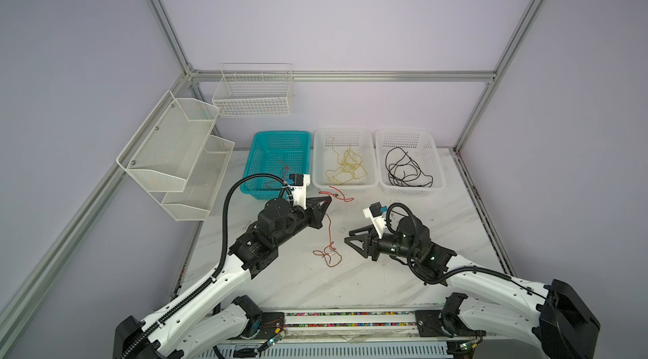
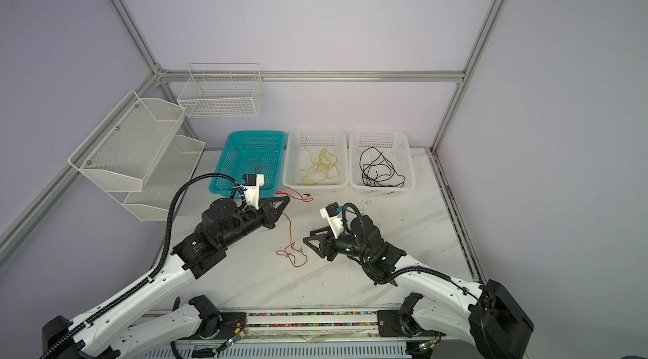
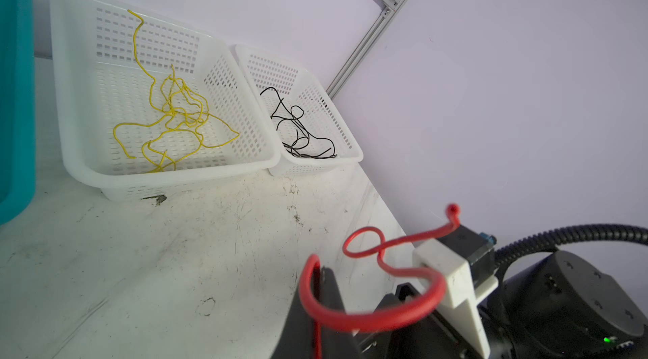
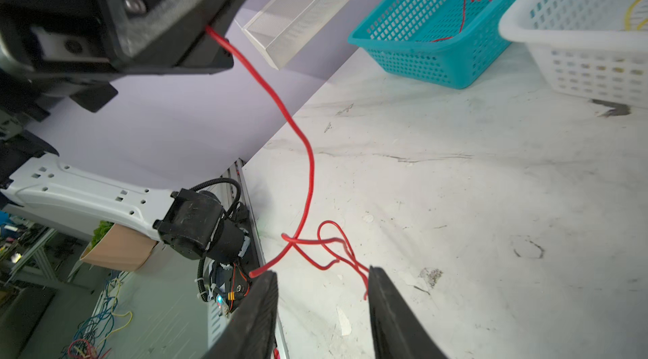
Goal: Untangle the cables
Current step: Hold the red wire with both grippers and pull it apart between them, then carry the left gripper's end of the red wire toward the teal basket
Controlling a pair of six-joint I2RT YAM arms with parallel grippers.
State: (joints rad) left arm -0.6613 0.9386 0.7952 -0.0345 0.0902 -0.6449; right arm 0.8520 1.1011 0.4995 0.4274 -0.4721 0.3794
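I will next grab the loops of the cable's loose knot with my right gripper, so the red-orange piece of cable in my left gripper stays free to untangle.
A red-orange cable (image 1: 330, 225) hangs from my left gripper (image 1: 328, 199), which is shut on it above the table. The strand drops to a loose knot (image 2: 291, 254) hanging in the air above the marble top. In the left wrist view the red-orange cable (image 3: 368, 322) curls out past the shut jaws of the left gripper (image 3: 321, 276). My right gripper (image 1: 350, 238) stands open just right of the knot; in the right wrist view the loops (image 4: 329, 245) lie just beyond its fingertips (image 4: 270, 278). A yellow cable (image 1: 345, 164) and a black cable (image 1: 403, 168) lie in separate white baskets.
A teal basket (image 1: 280, 133) at the back left holds a short red wire (image 1: 285, 167). Beside it stand the two white baskets (image 1: 343, 130) (image 1: 405, 130). Mesh shelves (image 1: 175, 150) and a wire basket (image 1: 252, 94) hang on the left walls.
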